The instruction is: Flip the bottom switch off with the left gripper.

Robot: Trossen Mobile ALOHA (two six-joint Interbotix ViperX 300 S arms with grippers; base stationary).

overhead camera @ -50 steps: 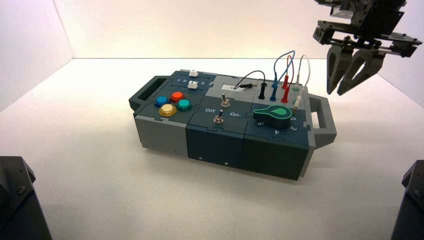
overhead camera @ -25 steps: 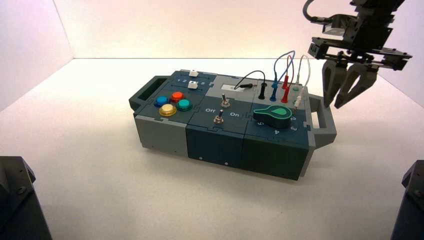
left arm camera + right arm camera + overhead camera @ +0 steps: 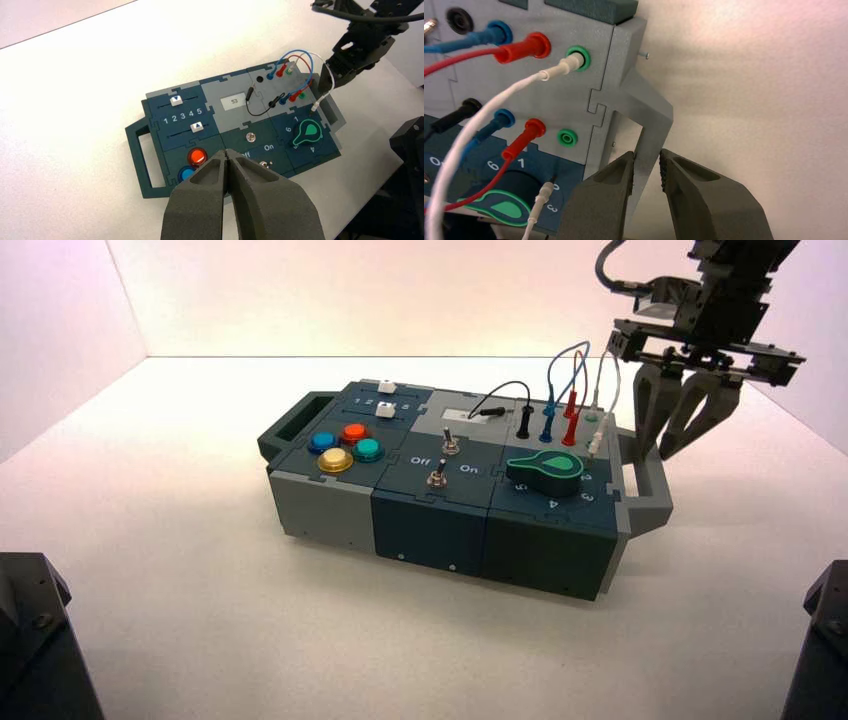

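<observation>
The robot next needs to grip the box by its grey handle with the right gripper, to keep the box steady while the robot flips off the box's bottom switch (image 3: 438,474).
The bottom switch (image 3: 437,477) is a small metal toggle between the "Off" and "On" lettering on the dark box (image 3: 430,525), with a second toggle (image 3: 451,445) behind it. It also shows in the left wrist view (image 3: 263,163). My left gripper (image 3: 227,153) is shut and empty, held high above the box's near edge beside the red button (image 3: 197,156); it is out of the high view. My right gripper (image 3: 657,452) is open, its fingers straddling the box's grey right handle (image 3: 651,120) without gripping it.
The box also bears four coloured buttons (image 3: 336,460), two sliders (image 3: 385,410), a green knob (image 3: 545,468) and red, blue, white and black plugged wires (image 3: 570,390). A dark handle (image 3: 290,425) juts from its left end. White table all around.
My right gripper has come down and to the left, from above the box's right end to around its grey handle. The box and switches have not moved.
</observation>
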